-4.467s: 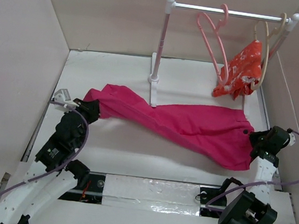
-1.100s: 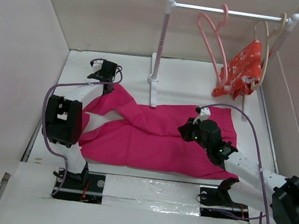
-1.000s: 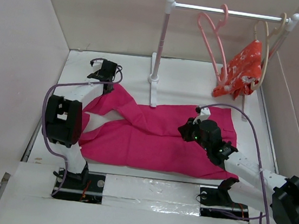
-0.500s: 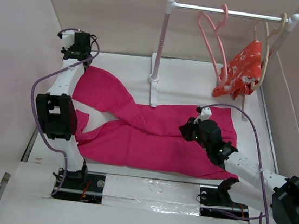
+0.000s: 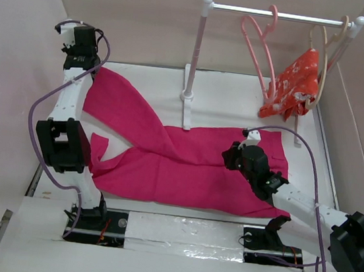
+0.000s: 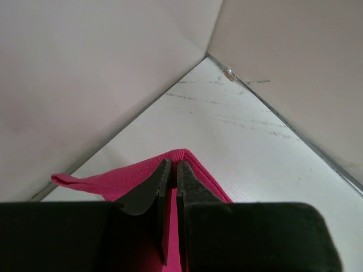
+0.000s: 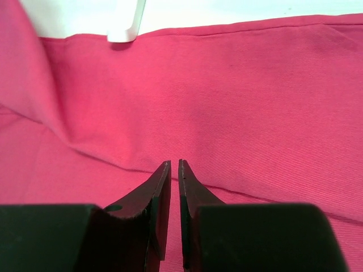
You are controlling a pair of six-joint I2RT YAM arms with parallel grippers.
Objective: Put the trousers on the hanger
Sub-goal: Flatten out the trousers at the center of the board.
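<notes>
I will next grab the trousers' far edge [image 5: 200, 129] [image 7: 161, 33] beside the rack's foot with my right gripper, so it can then pull that edge straight for the hanger.
The magenta-pink trousers [image 5: 185, 163] lie spread across the white table. One leg is pulled up and back toward the far left corner. My left gripper [image 5: 86, 64] is raised there, shut on that leg's hem; in the left wrist view the gripper [image 6: 172, 164] pinches the folded hem [image 6: 113, 178]. My right gripper [image 5: 232, 157] rests low on the waist part, jaws closed at a crease; in the right wrist view the gripper [image 7: 174, 163] sits on the trousers [image 7: 255, 96]. The salmon-pink hanger [image 5: 262, 53] hangs empty on the rail.
A white clothes rack [image 5: 196, 51] stands at the back, its foot on the trousers' far edge [image 7: 125, 22]. A cream hanger [image 5: 323, 67] with an orange-red flowered garment [image 5: 298, 84] hangs at the rail's right end. Walls close in left, back and right.
My left gripper has lifted and carried the trouser leg further back and left toward the corner, stretching it. My right gripper has stayed above the waist part.
</notes>
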